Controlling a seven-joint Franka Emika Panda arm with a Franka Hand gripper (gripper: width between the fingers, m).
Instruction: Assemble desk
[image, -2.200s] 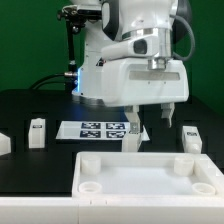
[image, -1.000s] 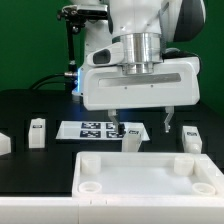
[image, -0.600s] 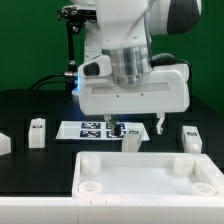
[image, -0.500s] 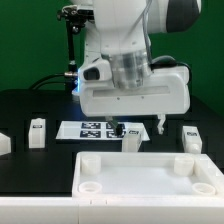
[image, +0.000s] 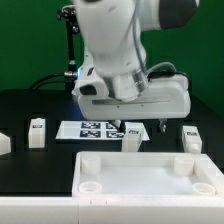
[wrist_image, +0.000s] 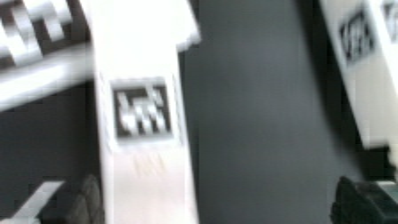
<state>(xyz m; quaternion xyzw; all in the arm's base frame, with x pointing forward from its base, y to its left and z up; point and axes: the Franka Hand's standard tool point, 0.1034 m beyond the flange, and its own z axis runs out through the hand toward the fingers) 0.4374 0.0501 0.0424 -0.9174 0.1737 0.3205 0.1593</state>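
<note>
My gripper will next grab the short white leg by its tagged part (image: 132, 131) (wrist_image: 143, 110) to fit it into the corner socket of the desk top.
The desk top (image: 150, 178) lies flat at the front, with round sockets at its corners. A short white leg (image: 130, 139) stands just behind it, in front of the marker board (image: 95, 129). My gripper (image: 137, 126) hangs open just above this leg, one finger on each side of it and not touching it. In the wrist view the tagged leg (wrist_image: 143, 110) lies between the open fingers (wrist_image: 63, 200), close to one of them, and the gripper (wrist_image: 214, 205) holds nothing.
More legs stand at the exterior view's left (image: 37, 132), at its far left edge (image: 3, 144) and at its right (image: 190, 138). The last one also shows in the wrist view (wrist_image: 365, 60). A black stand (image: 70, 50) rises behind the arm.
The wrist has turned and the hand has shifted toward the exterior view's left and sunk a little over the standing leg. The jaws stay open. The parts have not moved.
</note>
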